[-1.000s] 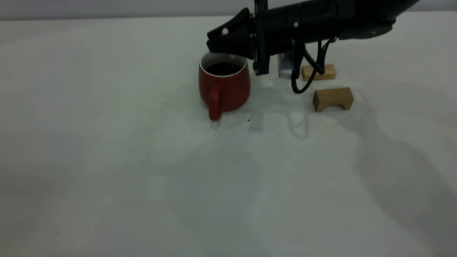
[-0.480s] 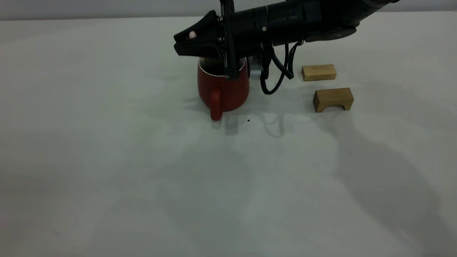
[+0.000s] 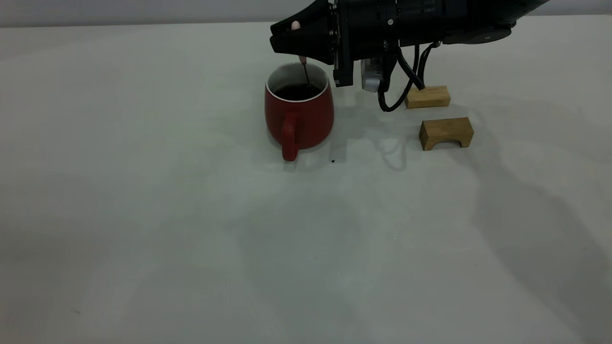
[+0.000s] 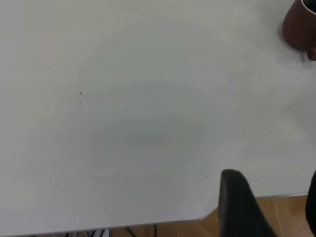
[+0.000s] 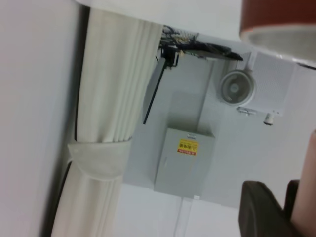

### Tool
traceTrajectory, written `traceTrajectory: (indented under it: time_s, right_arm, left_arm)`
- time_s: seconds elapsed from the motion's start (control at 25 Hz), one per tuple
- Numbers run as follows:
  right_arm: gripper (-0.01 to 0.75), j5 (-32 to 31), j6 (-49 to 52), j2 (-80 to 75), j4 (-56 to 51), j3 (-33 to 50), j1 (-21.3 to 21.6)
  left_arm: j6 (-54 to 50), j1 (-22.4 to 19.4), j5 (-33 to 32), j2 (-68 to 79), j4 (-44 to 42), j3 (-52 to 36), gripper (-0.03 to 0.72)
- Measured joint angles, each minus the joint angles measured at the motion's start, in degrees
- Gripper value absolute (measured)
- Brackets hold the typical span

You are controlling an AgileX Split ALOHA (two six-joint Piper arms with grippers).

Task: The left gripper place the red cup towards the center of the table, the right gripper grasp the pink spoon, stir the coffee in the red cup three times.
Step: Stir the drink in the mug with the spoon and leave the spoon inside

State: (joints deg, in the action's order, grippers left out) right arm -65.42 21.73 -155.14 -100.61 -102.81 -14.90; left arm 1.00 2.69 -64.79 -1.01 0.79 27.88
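Observation:
The thin stem of the pink spoon [image 3: 296, 25] reaches down inside the red cup's rim and the spoon would rest in the red cup [image 3: 299, 114], so the right gripper opens now.
The red cup [image 3: 299, 114] stands upright on the table [image 3: 143, 215], handle toward the camera, with dark coffee [image 3: 296, 92] inside. Just above its rim hovers my right gripper [image 3: 287, 40], shut on the pink spoon [image 3: 296, 25]. The spoon's thin stem hangs straight down into the coffee. In the right wrist view the pink handle [image 5: 307, 192] sits against a black finger [image 5: 261, 212], and the cup's rim [image 5: 279, 24] shows beyond. My left gripper [image 4: 276, 212] is parked off the table's edge, open and empty, with the cup [image 4: 300, 27] far from it.
Two wooden blocks lie to the right of the cup: a flat one [image 3: 427, 96] under the right arm's cable and an arch-shaped one [image 3: 446, 133] nearer the camera. A small dark speck [image 3: 333, 161] lies by the cup's base.
The right gripper swung left across the cup, then came back right and a little higher. The spoon's stem now shows standing in the coffee. The cup stayed put.

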Motion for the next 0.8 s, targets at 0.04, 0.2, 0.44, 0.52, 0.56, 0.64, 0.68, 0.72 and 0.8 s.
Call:
traceTrajectory:
  time_s: [0.04,0.2,0.44,0.52,0.56,0.64,0.68,0.72,0.8]
  right_arm:
    - [0.119,0.0,0.0,0.0,0.0,0.0,0.0]
    - [0.173,0.0,-3.2,0.0,-0.1,0.0,0.0]
    - [0.415,-0.2,-11.8,0.1,0.1,0.0,0.0]
    - [0.461,-0.2,-13.5,0.7,1.4,0.0,0.0]
    - [0.473,-0.2,-14.1,1.3,2.4,0.0,0.0]
    - [0.482,-0.2,-14.6,2.9,4.6,0.0,0.0]
    - [0.485,-0.2,-14.6,3.9,5.7,0.0,0.0]
    - [0.486,-0.3,-14.7,4.7,6.9,0.0,0.0]
    - [0.486,-0.6,-14.8,6.6,9.2,0.0,0.0]
  left_arm:
    - [0.0,0.0,0.0,0.0,0.0,0.0,0.407]
    - [0.0,0.0,0.0,0.0,0.0,0.0,0.407]
    - [0.0,0.0,0.0,0.0,0.0,0.0,0.407]
    - [0.0,0.0,0.0,0.0,0.0,0.0,0.407]
    - [0.0,0.0,0.0,0.0,0.0,0.0,0.407]
    - [0.0,0.0,0.0,0.0,0.0,0.0,0.407]
    - [0.0,0.0,0.0,0.0,0.0,0.0,0.407]
    - [0.0,0.0,0.0,0.0,0.0,0.0,0.407]
    - [0.0,0.0,0.0,0.0,0.0,0.0,0.407]
